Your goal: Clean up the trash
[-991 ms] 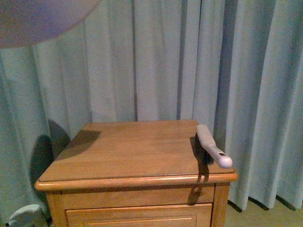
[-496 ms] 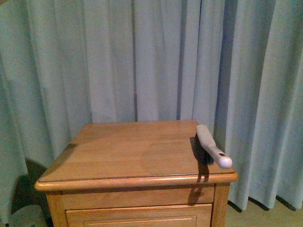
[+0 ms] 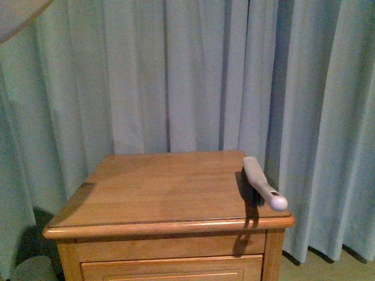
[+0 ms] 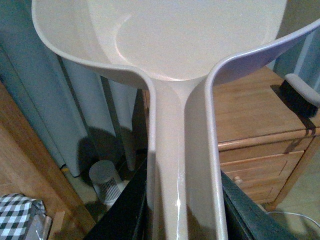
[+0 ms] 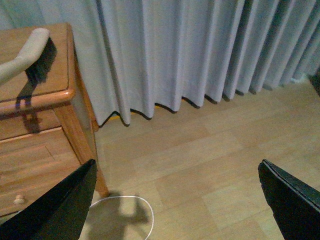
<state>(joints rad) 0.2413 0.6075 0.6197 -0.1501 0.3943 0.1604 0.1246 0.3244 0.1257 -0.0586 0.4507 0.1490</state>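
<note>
The beige brush can sweep up trash when its bristles are free. My right gripper should pick up the brush by its handle (image 3: pixel 269 195) next, which leaves the bristles free.
No wad of white tissue shows in any view. My left gripper (image 4: pixel 182 210) is shut on the handle of the beige dustpan (image 4: pixel 190 45), whose pan looks empty from here and fills the top of the left wrist view. A blurred edge of the dustpan (image 3: pixel 17 14) shows at the top left of the front view. My right gripper (image 5: pixel 177 200) is open and empty above the wood floor (image 5: pixel 210 165), to the right of the nightstand (image 5: pixel 30 100). A hand brush (image 3: pixel 263 182) with a pale handle and dark bristles lies at the right edge of the nightstand top (image 3: pixel 164 187).
Grey curtains (image 3: pixel 193 76) hang behind the nightstand. A white cable (image 5: pixel 125 205) loops on the floor by its leg. A small grey ribbed cylinder (image 4: pixel 106 181) stands on the floor left of the nightstand. A black-and-white checked cloth (image 4: pixel 20 215) lies at the lower left.
The blurred dustpan at the top left of the front view went out of sight, then came back as a smaller edge. Its shadow has shrunk to the left edge of the nightstand top. The brush has not moved.
</note>
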